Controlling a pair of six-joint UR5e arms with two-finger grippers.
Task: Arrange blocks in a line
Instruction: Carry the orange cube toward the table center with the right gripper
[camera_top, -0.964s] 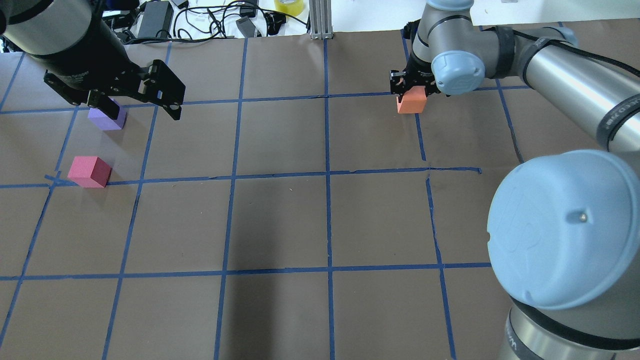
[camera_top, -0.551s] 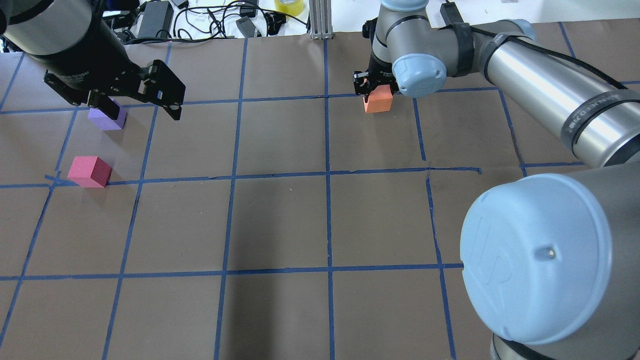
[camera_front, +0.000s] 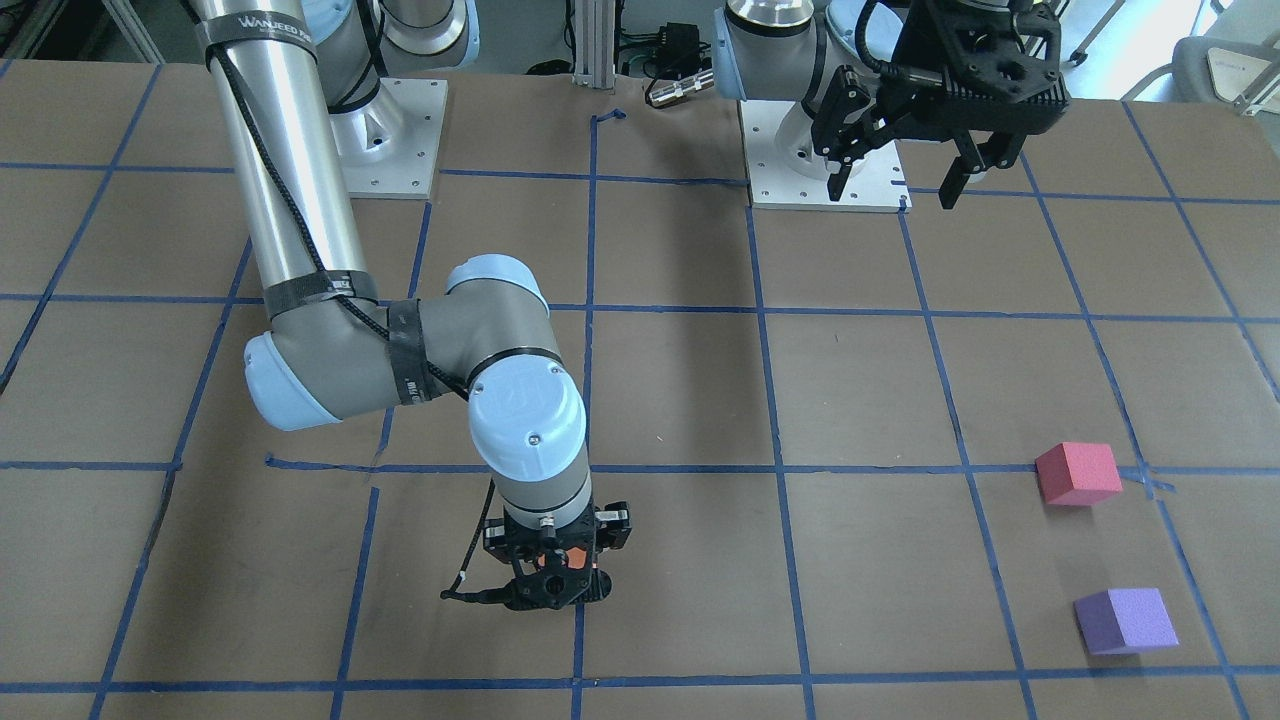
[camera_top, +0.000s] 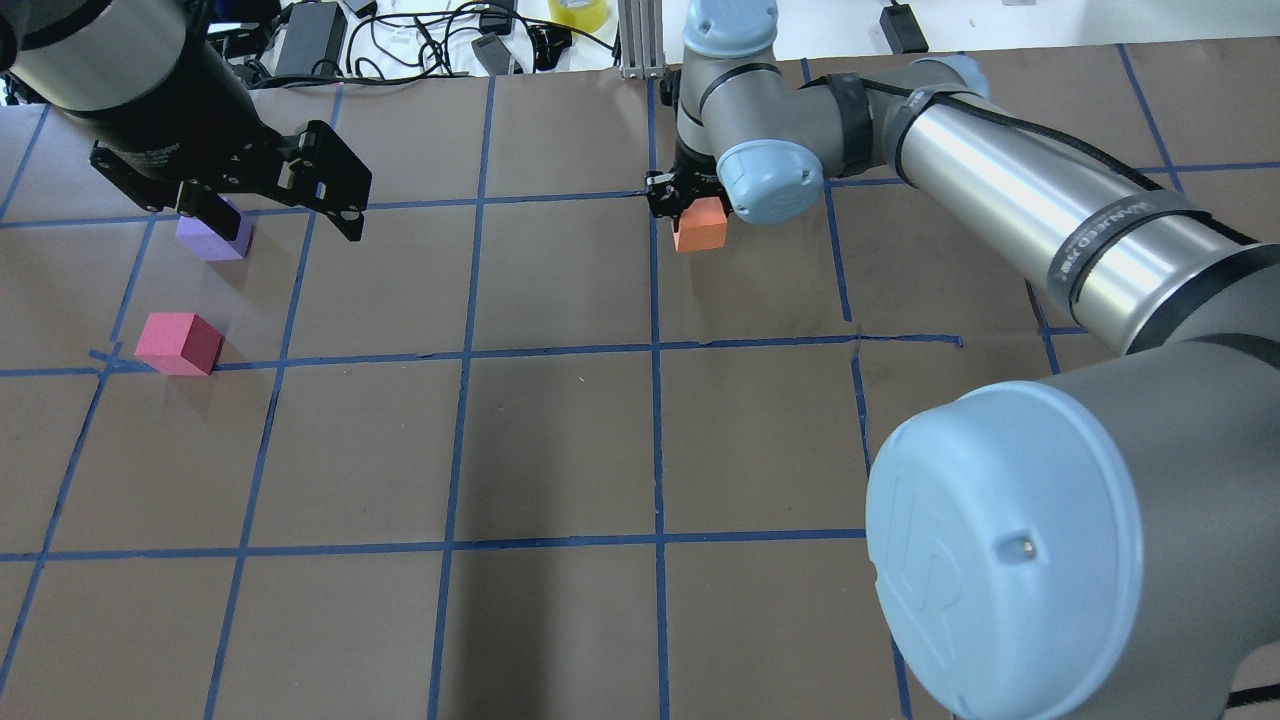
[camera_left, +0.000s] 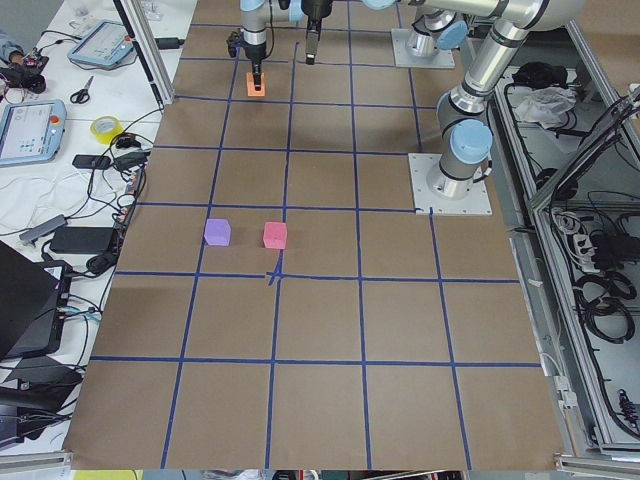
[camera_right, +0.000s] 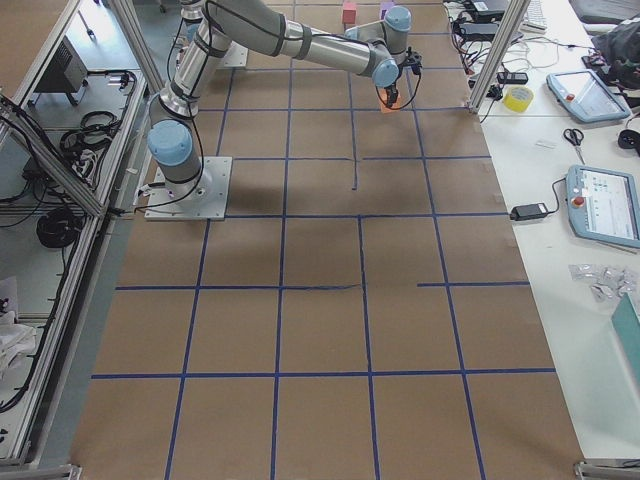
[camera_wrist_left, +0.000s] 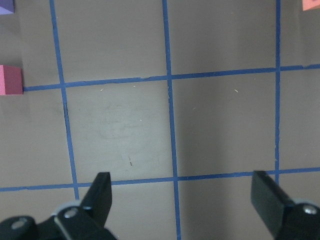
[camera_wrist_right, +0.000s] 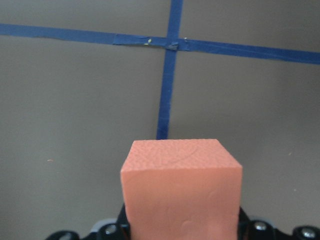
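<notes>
The right gripper needs to stay closed on the orange block until the block rests to the right of the blue tape line in the front view, because the block is across the line now.
My right gripper (camera_top: 688, 203) is shut on the orange block (camera_top: 700, 226) and holds it low over the table, near a blue tape crossing in the far middle. The block sits in the lower middle of the right wrist view (camera_wrist_right: 181, 185). The purple block (camera_top: 215, 238) and the pinkish-red block (camera_top: 180, 343) sit apart on the table at the far left. My left gripper (camera_top: 275, 213) is open and empty. It hangs well above the table, far from the purple block, but with one finger in front of that block in the overhead view. Both blocks show at the left wrist view's left edge.
The brown table (camera_top: 560, 450) carries a grid of blue tape lines. Cables, power adapters and a yellow tape roll (camera_top: 578, 12) lie past the far edge. An aluminium post (camera_top: 640, 40) stands at the far middle. The right arm's elbow (camera_top: 1000, 560) looms at the near right.
My right arm has swung left with the orange block in its gripper, from the far right towards the far middle. The left arm and the other two blocks have not moved.
</notes>
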